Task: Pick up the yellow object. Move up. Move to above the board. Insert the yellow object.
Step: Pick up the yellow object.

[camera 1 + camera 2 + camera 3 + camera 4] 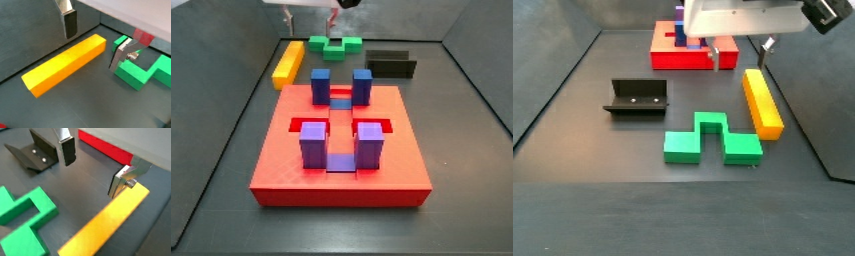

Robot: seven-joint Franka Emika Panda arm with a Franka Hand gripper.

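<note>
The yellow bar needs both ends free to slot between the board's upright blocks, so I should reach it with my gripper and grab it by its middle (290, 64) (65, 64).
The yellow object (65, 63) is a long yellow-orange bar lying flat on the dark floor; it shows in both wrist views (107, 228) and in both side views (289, 63) (762, 100). The board (278, 160) is a red slab with blue and purple upright blocks, and its edge shows in a wrist view (107, 148) and a side view (667, 60). My gripper (95, 40) (95, 167) is open and empty. It hovers above the bar's end nearest the board (738, 47), apart from the bar. Its fingers (291, 15) show at the top of a side view.
A green notched block (711, 140) (143, 72) (23, 218) (335, 44) lies beside the bar. The fixture (636, 97) (37, 153) stands on the floor further off. A black bracket (389, 65) lies behind the board. Grey walls enclose the floor.
</note>
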